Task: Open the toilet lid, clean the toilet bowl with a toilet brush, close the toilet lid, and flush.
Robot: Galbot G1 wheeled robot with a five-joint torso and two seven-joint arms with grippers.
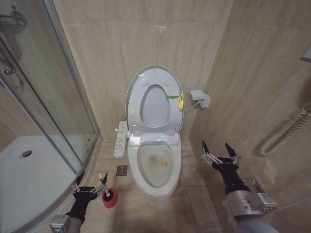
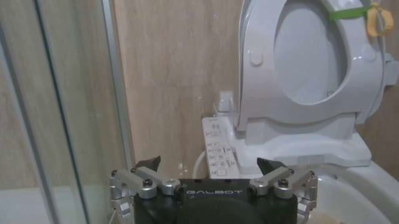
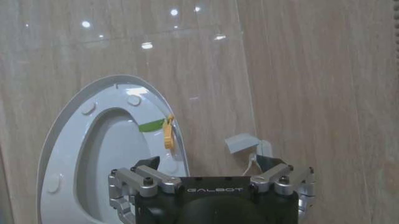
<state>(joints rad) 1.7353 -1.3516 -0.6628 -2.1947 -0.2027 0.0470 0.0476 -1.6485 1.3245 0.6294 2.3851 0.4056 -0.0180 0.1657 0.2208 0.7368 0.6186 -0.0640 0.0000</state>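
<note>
The brush head is in the red holder [image 1: 111, 200], so the left gripper will grab the toilet brush by its upright white handle [image 1: 102, 180].
The toilet lid [image 1: 154, 99] stands raised against the wall, its underside with the oval recessed panel facing me; the left wrist view shows the lid [image 2: 299, 60] too, as does the right wrist view [image 3: 106, 149]. Below it the toilet bowl [image 1: 155, 167] lies uncovered, with brownish stains inside. The toilet brush [image 1: 106, 190] stands in a small red holder [image 1: 111, 200] on the floor left of the bowl. My left gripper [image 1: 91, 182] [image 2: 209, 163] is open just beside the brush, holding nothing. My right gripper [image 1: 217, 148] [image 3: 206, 162] hangs open to the right of the bowl, also holding nothing.
A glass shower enclosure [image 1: 48, 97] closes off the left side. A white control panel [image 1: 120, 140] juts out left of the seat, with a floor drain [image 1: 121, 170] below it. A white box [image 1: 200, 98] is mounted on the wall, and a coiled hose [image 1: 286, 131] runs along the right wall.
</note>
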